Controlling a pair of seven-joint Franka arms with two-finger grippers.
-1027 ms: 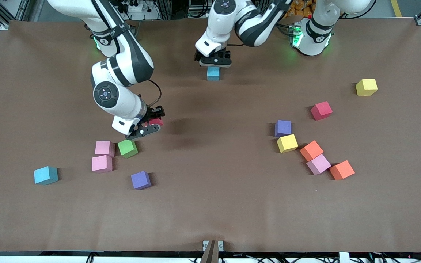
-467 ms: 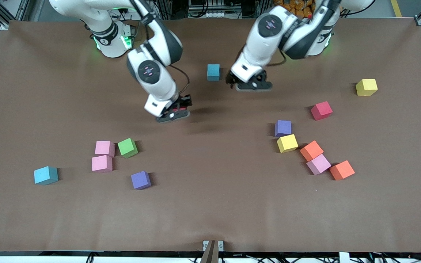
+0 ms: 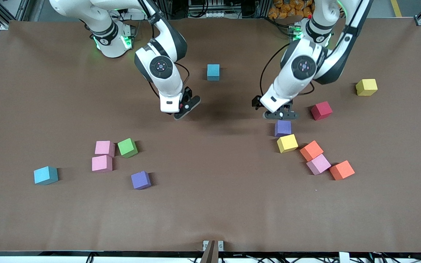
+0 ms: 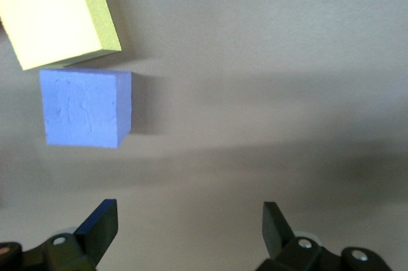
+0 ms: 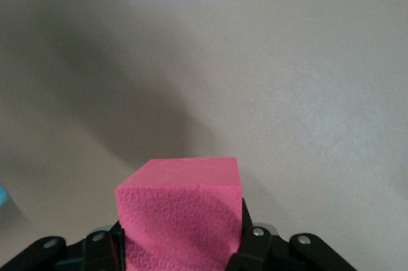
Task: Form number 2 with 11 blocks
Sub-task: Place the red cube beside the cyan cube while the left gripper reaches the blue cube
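I should next grab the purple block (image 3: 283,128) by its opposite sides with my left gripper. Then it can go beside the light blue block (image 3: 213,72).
My right gripper (image 3: 185,106) hangs over the bare middle of the table, shut on a hot-pink block (image 5: 182,210). My left gripper (image 3: 280,115) hangs open, with nothing between its fingers, just above a purple block (image 3: 283,128) (image 4: 86,108) that sits beside a yellow block (image 3: 287,143) (image 4: 57,16). A light blue block (image 3: 213,72) stands alone near the robots' bases. The remaining blocks lie loose in two scattered groups. No number 2 shows in these views.
Toward the left arm's end lie a red block (image 3: 321,110), a yellow one (image 3: 366,87), two orange (image 3: 311,150) (image 3: 341,170) and a pink (image 3: 318,164). Toward the right arm's end lie two pink (image 3: 105,148) (image 3: 102,163), a green (image 3: 127,147), a purple (image 3: 140,180) and a blue (image 3: 45,175).
My right gripper carried the pink block from beside the green block to over the table's middle. My left gripper left the light blue block and swung over to the purple block.
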